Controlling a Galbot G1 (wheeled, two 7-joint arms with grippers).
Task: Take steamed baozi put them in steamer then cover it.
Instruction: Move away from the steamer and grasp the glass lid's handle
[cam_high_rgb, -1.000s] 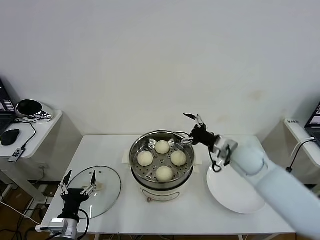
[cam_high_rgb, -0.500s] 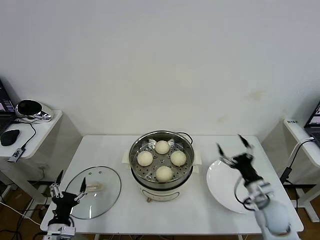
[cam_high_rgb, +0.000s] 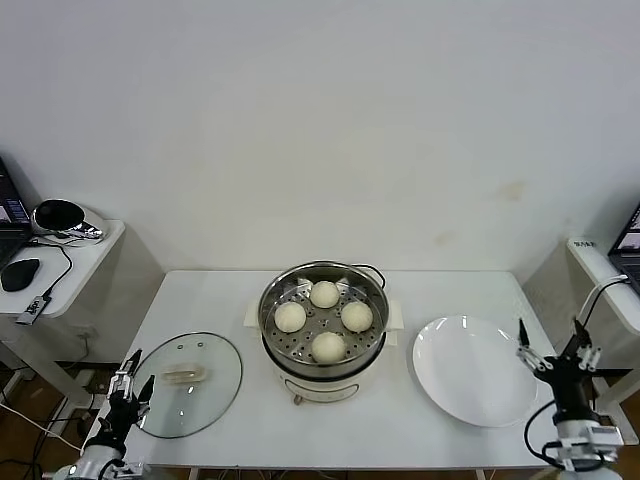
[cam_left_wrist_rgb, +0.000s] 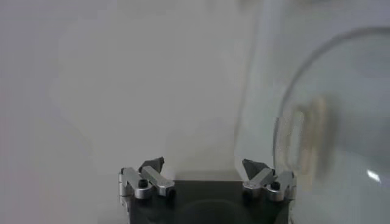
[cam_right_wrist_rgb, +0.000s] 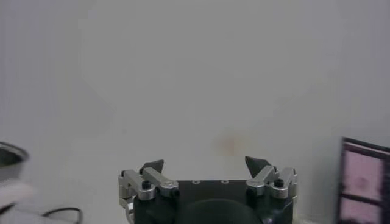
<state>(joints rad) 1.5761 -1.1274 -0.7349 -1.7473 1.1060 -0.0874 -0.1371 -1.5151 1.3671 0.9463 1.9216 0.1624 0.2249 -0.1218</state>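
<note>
The glass lid lies flat and wide, so the left gripper will grab it by the narrow raised handle (cam_high_rgb: 184, 373) next.
The steamer (cam_high_rgb: 270, 322), a shiny steel pot on a white base, stands uncovered at the table's middle. Several cream-white steamed baozi (cam_high_rgb: 324, 294) rest on its perforated tray. Left of it a glass lid (cam_high_rgb: 215, 368) lies flat on the table; the left wrist view shows this lid (cam_left_wrist_rgb: 329, 115) to the right of that hand. My left gripper (cam_high_rgb: 137, 383) is open and empty by the table's front left corner, near the lid's edge. My right gripper (cam_high_rgb: 550, 345) is open and empty off the front right corner. Both wrist views show my left gripper (cam_left_wrist_rgb: 204, 165) and my right gripper (cam_right_wrist_rgb: 207, 163) with jaws spread wide.
A bare white plate (cam_high_rgb: 470, 372) lies right of the steamer. A side table (cam_high_rgb: 85, 250) with a mouse and a dark object stands at the far left. A screen (cam_right_wrist_rgb: 364, 185) shows at the far right. A white wall runs behind the table.
My right arm has pulled back from the steamer's far right rim, over the plate, to the front right corner. My left gripper has drawn back and down from the lid's near edge.
</note>
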